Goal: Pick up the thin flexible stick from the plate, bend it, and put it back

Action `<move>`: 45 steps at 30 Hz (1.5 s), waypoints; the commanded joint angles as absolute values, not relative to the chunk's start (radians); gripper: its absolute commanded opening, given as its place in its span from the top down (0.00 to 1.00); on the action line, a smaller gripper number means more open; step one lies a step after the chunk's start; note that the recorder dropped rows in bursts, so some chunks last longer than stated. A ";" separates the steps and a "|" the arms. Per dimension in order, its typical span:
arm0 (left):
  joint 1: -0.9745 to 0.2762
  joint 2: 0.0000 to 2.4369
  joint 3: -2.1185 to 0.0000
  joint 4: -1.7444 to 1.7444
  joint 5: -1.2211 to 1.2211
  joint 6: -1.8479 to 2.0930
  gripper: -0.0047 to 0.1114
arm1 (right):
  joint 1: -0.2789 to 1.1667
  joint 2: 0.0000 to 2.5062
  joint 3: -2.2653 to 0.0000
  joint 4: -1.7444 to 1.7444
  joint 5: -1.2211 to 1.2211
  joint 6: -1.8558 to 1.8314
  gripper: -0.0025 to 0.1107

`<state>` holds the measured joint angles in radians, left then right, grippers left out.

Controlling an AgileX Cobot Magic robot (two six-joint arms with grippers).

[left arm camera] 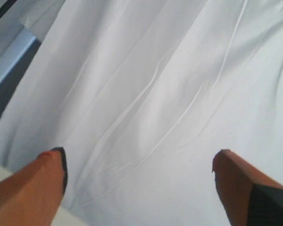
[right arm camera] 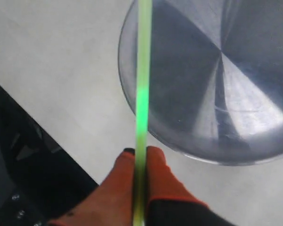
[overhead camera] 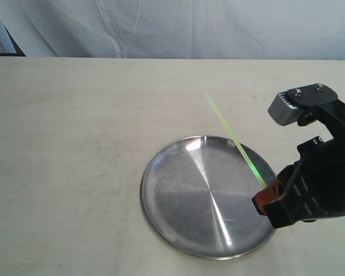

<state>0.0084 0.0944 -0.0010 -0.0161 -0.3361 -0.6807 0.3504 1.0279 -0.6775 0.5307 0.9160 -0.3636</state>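
Note:
The thin flexible stick [overhead camera: 236, 140] has to be bent, so my left gripper should next take hold of it by its free upper end [overhead camera: 211, 102].
The thin flexible stick [overhead camera: 236, 140], neon green and straight, slants up and away from my right gripper [overhead camera: 268, 188], which is shut on its lower end over the right rim of the plate [overhead camera: 178, 195]. In the right wrist view the stick [right arm camera: 143, 94] runs out from between the orange fingertips [right arm camera: 155, 162] of the right gripper [right arm camera: 140, 151], past the edge of the silver plate [right arm camera: 188, 80]. My left gripper [left arm camera: 139, 160] is open with nothing between its orange fingers; it faces a white cloth and does not show in the exterior view.
The plate lies on a pale beige table [overhead camera: 69, 144]. A white cloth backdrop [overhead camera: 178, 26] hangs behind the far edge. The black right arm [overhead camera: 328, 172] fills the right side of the exterior view.

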 commanded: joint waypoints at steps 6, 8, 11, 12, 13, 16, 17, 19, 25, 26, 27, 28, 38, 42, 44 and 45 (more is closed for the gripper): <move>0.005 0.259 -0.167 0.740 -0.384 -1.407 0.27 | 0.351 0.960 -0.682 0.752 0.910 -0.464 0.99; 0.005 0.384 -0.216 1.015 -0.537 -1.631 0.27 | 0.351 0.960 -0.682 0.815 0.910 -0.511 0.99; 0.005 0.599 -0.288 1.287 -0.751 -1.881 0.27 | 0.351 0.960 -0.682 0.875 0.911 -0.556 0.99; 0.005 0.661 -0.301 1.321 -0.808 -1.928 0.27 | 0.351 0.960 -0.678 0.891 0.911 -0.567 0.99; 0.005 0.752 -0.317 1.347 -0.900 -1.968 0.27 | 0.351 0.960 -0.664 0.925 0.907 -0.589 0.99; 0.005 0.943 -0.332 1.316 -1.156 -1.978 0.27 | 0.351 0.960 -0.597 1.074 0.868 -0.674 0.99; 0.005 1.003 -0.332 1.292 -1.221 -1.975 0.27 | 0.351 0.960 -0.569 1.128 0.852 -0.707 0.99; 0.002 1.097 -0.332 1.268 -1.221 -1.958 0.27 | 0.351 0.960 -0.525 1.219 0.836 -0.765 0.99; -0.034 1.190 -0.333 1.218 -1.221 -1.963 0.27 | 0.351 0.970 -0.508 1.317 0.841 -0.838 0.99; -0.040 1.190 -0.333 1.190 -1.221 -1.963 0.27 | 0.351 0.983 -0.508 1.317 0.833 -0.838 0.99; -0.047 1.190 -0.333 1.163 -1.221 -1.963 0.27 | 0.351 1.000 -0.508 1.317 0.824 -0.838 0.99; -0.052 1.190 -0.333 1.132 -1.221 -1.963 0.27 | 0.354 1.016 -0.508 1.319 0.819 -0.838 0.99; -0.065 1.190 -0.333 1.084 -1.221 -1.959 0.27 | 0.561 1.223 -0.516 1.580 0.745 -1.104 0.99; -0.065 1.190 -0.333 1.084 -1.221 -1.959 0.27 | 0.628 1.295 -0.592 1.575 0.729 -1.114 0.99; -0.065 1.190 -0.333 1.087 -1.221 -1.952 0.27 | 0.678 1.352 -0.670 1.566 0.729 -1.126 0.99; -0.065 1.190 -0.333 1.093 -1.221 -1.952 0.27 | 0.691 1.366 -0.696 1.553 0.729 -1.126 0.99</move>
<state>-0.0600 1.1860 -0.3260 1.0993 -1.2120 -1.9586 0.6528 1.3261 -0.6316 1.5591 0.7296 -1.1064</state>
